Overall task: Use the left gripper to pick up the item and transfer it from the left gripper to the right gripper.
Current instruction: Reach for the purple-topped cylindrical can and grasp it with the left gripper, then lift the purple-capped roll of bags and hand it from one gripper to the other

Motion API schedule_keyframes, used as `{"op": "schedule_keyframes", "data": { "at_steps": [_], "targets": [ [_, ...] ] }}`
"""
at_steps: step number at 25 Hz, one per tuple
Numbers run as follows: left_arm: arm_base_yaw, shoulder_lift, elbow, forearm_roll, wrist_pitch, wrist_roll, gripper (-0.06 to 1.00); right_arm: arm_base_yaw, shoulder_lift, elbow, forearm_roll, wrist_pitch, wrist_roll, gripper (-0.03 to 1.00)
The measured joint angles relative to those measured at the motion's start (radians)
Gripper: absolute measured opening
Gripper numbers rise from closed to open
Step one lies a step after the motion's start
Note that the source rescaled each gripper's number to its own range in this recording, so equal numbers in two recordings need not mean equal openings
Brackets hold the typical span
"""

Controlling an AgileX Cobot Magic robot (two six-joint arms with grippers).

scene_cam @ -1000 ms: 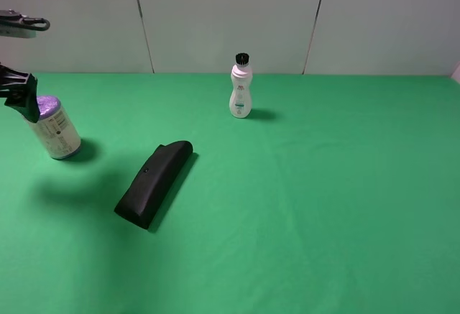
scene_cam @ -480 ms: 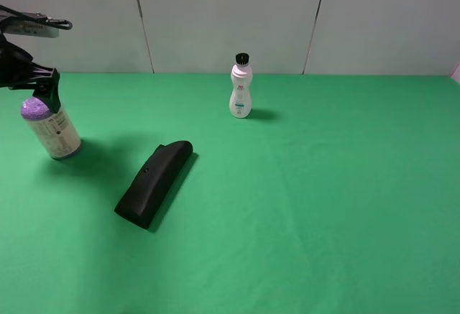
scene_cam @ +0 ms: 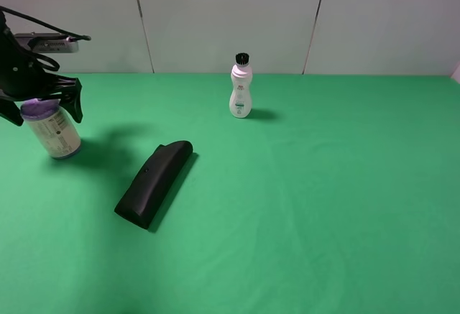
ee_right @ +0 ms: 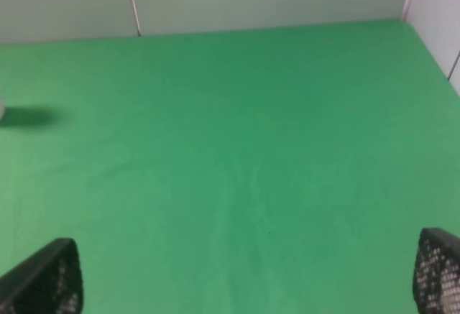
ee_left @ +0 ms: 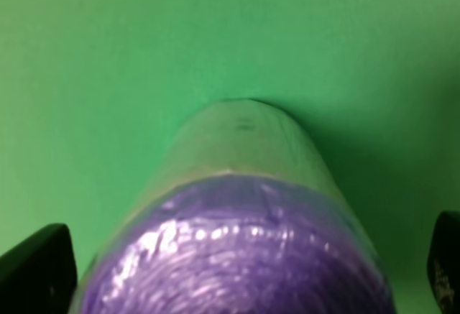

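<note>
My left gripper should close on the roll now. Its two fingers reach down past the purple top (scene_cam: pixel 40 108) to the cream label's upper edge (scene_cam: pixel 47 119).
The item (scene_cam: pixel 57 136), a fat roll with a purple top and a cream printed label, stands upright at the far left of the green table. My left gripper (scene_cam: pixel 43 109) is open and sits over the roll's top, with one finger (scene_cam: pixel 75 104) on each side of it. In the left wrist view the purple end of the item (ee_left: pixel 244 256) fills the space between the two fingertips (ee_left: pixel 36 271), with gaps on both sides. My right gripper (ee_right: pixel 241 278) is open and empty over bare green table; it does not show in the exterior view.
A long black wedge-shaped case (scene_cam: pixel 153 182) lies on the table to the right of the roll. A slim white bottle with a black cap (scene_cam: pixel 241 88) stands at the back middle. The grey wall (scene_cam: pixel 230 19) runs behind the table.
My left gripper has moved right and come down from beside the roll's top to straddle it. The roll, the case and the bottle have not moved.
</note>
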Motion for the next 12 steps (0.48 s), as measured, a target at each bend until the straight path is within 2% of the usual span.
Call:
{"op": "schedule_keyframes", "data": {
  "at_steps": [2, 4, 5, 7, 8, 9, 12],
  "targets": [
    [0.000, 0.001, 0.000, 0.000, -0.002, 0.000, 0.91, 0.000, 0.000, 0.000, 0.000, 0.000, 0.000, 1.00],
    [0.000, 0.002, 0.000, 0.001, -0.002, 0.000, 0.79, 0.000, 0.000, 0.000, 0.000, 0.000, 0.000, 1.00],
    [0.000, 0.002, 0.000, 0.001, -0.002, 0.000, 0.68, 0.000, 0.000, 0.000, 0.000, 0.000, 0.000, 1.00],
    [0.000, 0.002, 0.000, 0.001, -0.002, 0.000, 0.29, 0.000, 0.000, 0.000, 0.000, 0.000, 0.000, 1.00],
    [0.000, 0.002, 0.000, 0.003, -0.002, 0.000, 0.05, 0.000, 0.000, 0.000, 0.000, 0.000, 0.000, 1.00],
    [0.000, 0.002, 0.000, 0.003, -0.002, 0.002, 0.00, 0.000, 0.000, 0.000, 0.000, 0.000, 0.000, 1.00],
    [0.000, 0.002, -0.001, 0.003, -0.001, 0.002, 0.00, 0.000, 0.000, 0.000, 0.000, 0.000, 0.000, 1.00]
  ]
}}
